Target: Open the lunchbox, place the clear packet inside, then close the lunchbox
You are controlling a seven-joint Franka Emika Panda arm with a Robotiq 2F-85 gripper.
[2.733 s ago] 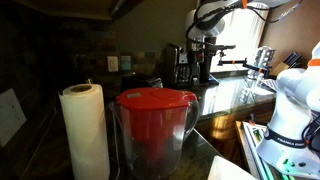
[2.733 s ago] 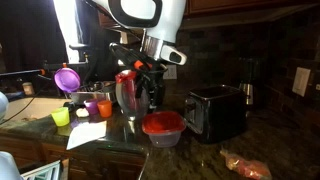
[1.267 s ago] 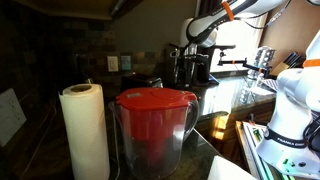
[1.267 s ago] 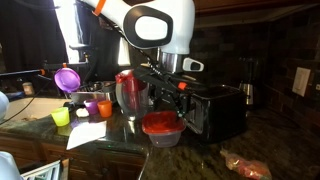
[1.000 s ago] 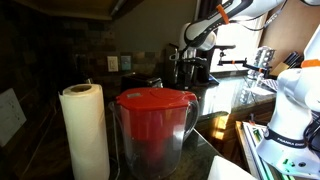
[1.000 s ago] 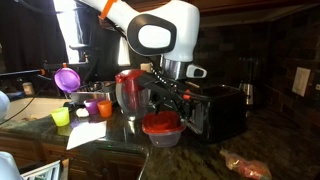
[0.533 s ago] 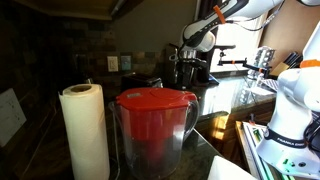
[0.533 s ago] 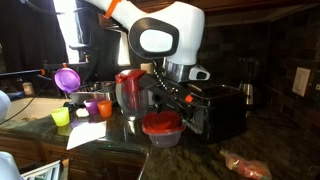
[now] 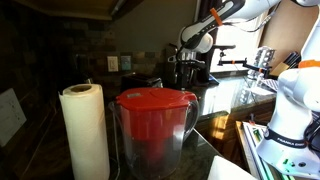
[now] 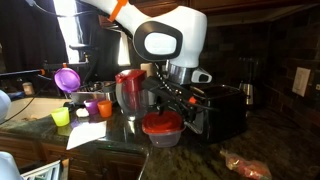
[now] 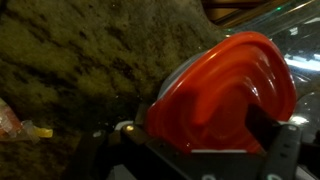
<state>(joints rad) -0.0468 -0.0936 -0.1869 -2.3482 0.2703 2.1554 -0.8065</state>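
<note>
The gripper will next grab the red lid by one edge of the lid's rim, keeping off the container below, and this will lift the lid and open the lunchbox (image 10: 163,128).
The lunchbox (image 10: 163,128) is a small clear container with a flattish red lid, standing on the dark counter in front of the toaster. Its lid (image 11: 225,95) takes up the right part of the wrist view. My gripper (image 10: 169,108) hangs just above it, open, with a dark finger (image 11: 264,128) over the lid's right edge and the other at its left. The clear packet (image 10: 245,165) lies on the counter well to the lunchbox's right, and shows at the left edge of the wrist view (image 11: 14,123). In an exterior view the jug hides the lunchbox; only my arm (image 9: 200,35) shows far behind.
A big clear jug with a red lid (image 10: 130,90) stands just behind the lunchbox and fills the foreground in an exterior view (image 9: 155,125). A black toaster (image 10: 218,110), small coloured cups (image 10: 85,108), a purple dish (image 10: 67,78) and a paper towel roll (image 9: 85,130) stand around.
The arm has swung away from the jug and come down over the lunchbox. The gripper now sits lower, close over the lid. The lunchbox and packet have not moved.
</note>
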